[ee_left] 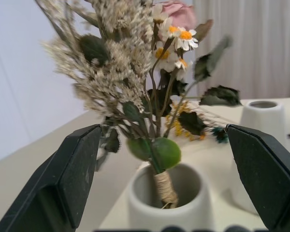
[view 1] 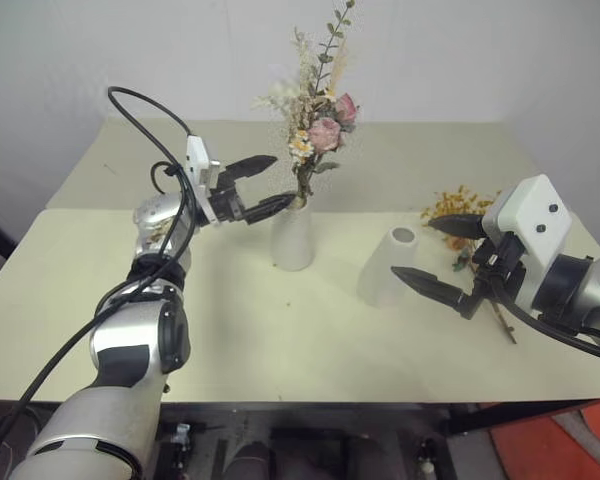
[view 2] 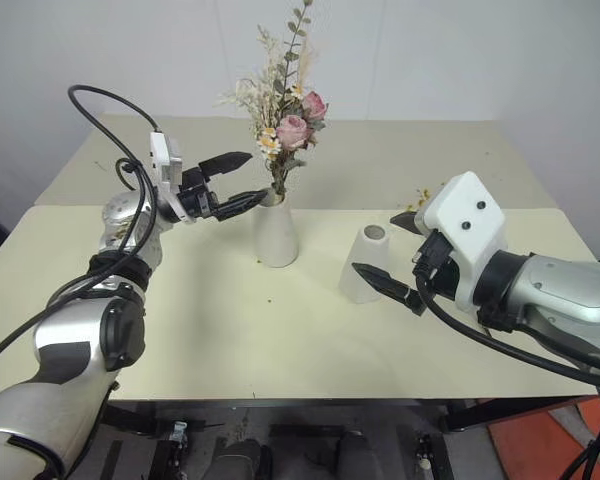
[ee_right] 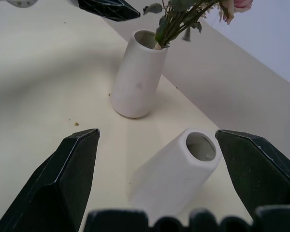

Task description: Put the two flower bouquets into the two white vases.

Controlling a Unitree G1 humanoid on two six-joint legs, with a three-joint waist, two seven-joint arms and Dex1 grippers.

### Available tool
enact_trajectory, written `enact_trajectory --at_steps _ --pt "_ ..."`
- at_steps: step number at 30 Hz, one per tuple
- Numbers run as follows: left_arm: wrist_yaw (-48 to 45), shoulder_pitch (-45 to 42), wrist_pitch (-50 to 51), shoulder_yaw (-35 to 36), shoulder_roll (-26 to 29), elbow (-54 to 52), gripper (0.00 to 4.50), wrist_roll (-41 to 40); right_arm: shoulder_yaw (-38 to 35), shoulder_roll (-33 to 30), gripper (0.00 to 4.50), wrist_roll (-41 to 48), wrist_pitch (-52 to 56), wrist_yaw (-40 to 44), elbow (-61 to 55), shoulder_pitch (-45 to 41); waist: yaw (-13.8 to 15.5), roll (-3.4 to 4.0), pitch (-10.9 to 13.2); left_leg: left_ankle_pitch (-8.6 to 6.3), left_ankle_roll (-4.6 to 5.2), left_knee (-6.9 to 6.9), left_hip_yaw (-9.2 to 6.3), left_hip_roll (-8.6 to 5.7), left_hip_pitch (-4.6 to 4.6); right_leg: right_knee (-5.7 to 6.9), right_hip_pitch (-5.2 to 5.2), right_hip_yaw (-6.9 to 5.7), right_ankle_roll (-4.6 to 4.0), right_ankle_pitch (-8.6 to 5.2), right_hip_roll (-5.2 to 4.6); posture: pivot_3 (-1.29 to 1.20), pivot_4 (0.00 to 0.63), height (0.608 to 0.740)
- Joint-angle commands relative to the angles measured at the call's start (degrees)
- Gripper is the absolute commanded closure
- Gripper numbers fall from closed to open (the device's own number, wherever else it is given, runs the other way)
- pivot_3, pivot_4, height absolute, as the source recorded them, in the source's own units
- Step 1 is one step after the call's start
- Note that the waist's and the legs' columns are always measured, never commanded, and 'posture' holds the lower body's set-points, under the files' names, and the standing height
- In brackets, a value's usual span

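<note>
I need to pick up the yellow-orange bouquet (view 1: 458,205) by its brown stems with my right gripper next, to stand it in the empty white vase (view 1: 388,266).
The pink-rose bouquet (view 1: 320,125) stands upright with its bound stems in the taller white vase (view 1: 292,238) at mid-table. My left gripper (view 1: 283,178) is open just left of that vase's mouth, its fingers apart from the stems (ee_left: 159,145) and holding nothing. To the right stands the shorter white vase (view 1: 385,268), its mouth (ee_right: 200,146) empty. My right gripper (view 1: 412,247) hovers open just right of it, and the vase shows between its fingers (ee_right: 72,179) in the right wrist view. Behind the right gripper, the yellow-orange bouquet (view 1: 458,205) lies on the table.
The cream table (view 1: 230,330) has a seam across its middle, with a second tabletop (view 1: 430,150) behind. A white wall rises at the back. A black cable (view 1: 140,110) loops above my left forearm.
</note>
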Motion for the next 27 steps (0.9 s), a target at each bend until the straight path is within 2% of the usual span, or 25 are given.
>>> enact_trajectory --at_steps 1,5,9,11,14,18,21,23,27 --pt "-0.38 1.01 0.16 0.43 3.33 -4.98 0.02 -1.23 -2.50 -0.54 0.00 -0.43 -1.18 0.52 -0.51 0.40 -0.14 0.00 0.00 0.00 0.00 0.00 0.00 0.04 0.00 0.00 0.00 0.01 0.00 0.00 0.04 0.00 0.150 0.740" --pt "-4.48 4.82 8.38 1.31 9.72 -15.27 0.02 -5.29 -7.67 -2.87 0.00 -0.07 0.96 2.25 0.28 3.80 -0.11 0.01 0.00 0.00 0.00 0.01 -0.01 0.05 -0.01 0.02 -0.01 0.01 0.00 0.00 0.05 0.00 0.150 0.740" --pt "-8.78 12.58 17.55 -2.45 18.75 -33.98 0.02 -5.69 -12.97 -7.67 0.00 -3.84 3.19 6.55 4.27 9.55 -0.04 0.00 -0.01 -0.01 0.01 -0.01 -0.01 0.10 0.01 0.08 0.01 0.02 0.00 0.00 0.09 0.00 0.150 0.740" --pt "-8.57 16.38 26.36 -3.36 22.07 -44.71 0.02 -8.48 -13.13 -10.12 0.00 -7.64 2.64 9.22 7.54 12.85 0.12 -0.02 -0.02 -0.01 0.02 0.00 -0.01 0.10 0.01 0.06 0.04 0.03 0.00 0.00 0.08 0.00 0.150 0.740" --pt "-9.29 23.14 33.25 -3.90 26.16 -57.64 0.02 -11.76 -10.16 -12.86 0.00 -13.39 0.29 11.78 13.79 15.13 0.42 -0.01 -0.04 -0.01 0.02 0.03 0.01 0.09 0.07 -0.12 0.12 0.02 0.01 -0.01 0.05 0.00 0.150 0.740" --pt "-5.46 28.30 39.89 -6.49 26.49 -69.54 0.02 -13.81 -1.36 -13.95 0.00 -19.00 -1.66 12.82 24.12 10.81 0.12 -0.01 -0.04 -0.01 0.02 0.02 0.05 0.13 0.46 -0.19 0.46 0.03 0.01 -0.01 0.07 0.00 0.150 0.740" --pt "-3.31 30.65 43.62 -9.97 25.80 -76.22 0.02 -14.44 6.05 -12.70 0.00 -22.10 -0.65 13.24 30.58 3.91 -0.11 0.01 -0.03 -0.02 0.02 0.00 0.08 0.14 0.69 -0.24 0.68 0.05 0.01 -0.01 0.09 0.00 0.150 0.740" --pt "2.37 29.42 50.15 -13.45 23.47 -79.60 0.02 -14.46 11.84 -11.24 0.00 -24.53 -0.14 14.63 35.07 -1.31 -0.26 0.02 -0.03 -0.02 0.02 -0.02 0.10 0.14 0.74 -0.23 0.69 0.10 0.01 -0.01 0.10 0.00 0.150 0.740" --pt "10.72 24.72 53.53 -18.48 17.87 -80.00 0.02 -11.11 22.29 -7.17 0.00 -30.73 -0.18 17.26 43.46 -11.50 -0.31 0.02 -0.03 -0.01 0.02 0.00 0.07 0.13 0.73 -0.23 0.72 0.11 0.00 0.00 0.15 0.00 0.150 0.740"
